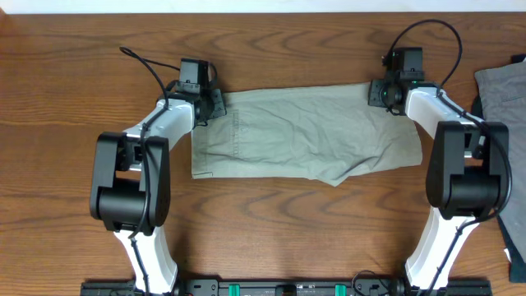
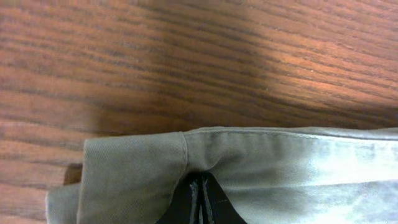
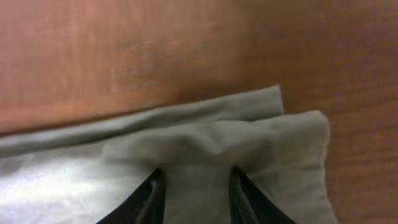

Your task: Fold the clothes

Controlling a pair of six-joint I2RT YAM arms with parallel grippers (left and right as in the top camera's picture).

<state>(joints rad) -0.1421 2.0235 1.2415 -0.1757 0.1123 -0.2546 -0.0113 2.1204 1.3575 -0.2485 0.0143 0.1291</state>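
Observation:
I will next lift my right gripper away from the shorts' far corner at the leg hems, opposite the shorts' waistband. The shorts already lie spread out, ready for the next fold.
The clothes (image 1: 304, 136), pale khaki shorts, lie folded lengthwise in a flat band across the middle of the table. My left gripper (image 1: 215, 105) is at their far left corner, at the waistband. In the left wrist view its fingers (image 2: 200, 186) are pressed together, and the khaki cloth (image 2: 280, 162) puckers at the tips. My right gripper (image 1: 380, 93) is at the far right corner, over the leg hems. In the right wrist view its fingers (image 3: 155, 193) stand apart, and the khaki cloth (image 3: 205, 137) lies loose between them.
A plain grey garment (image 1: 503, 90) lies at the right edge of the wooden table (image 1: 263, 238), with a dark cloth (image 1: 518, 214) below it, behind my right arm. Both arm bases stand at the near edge.

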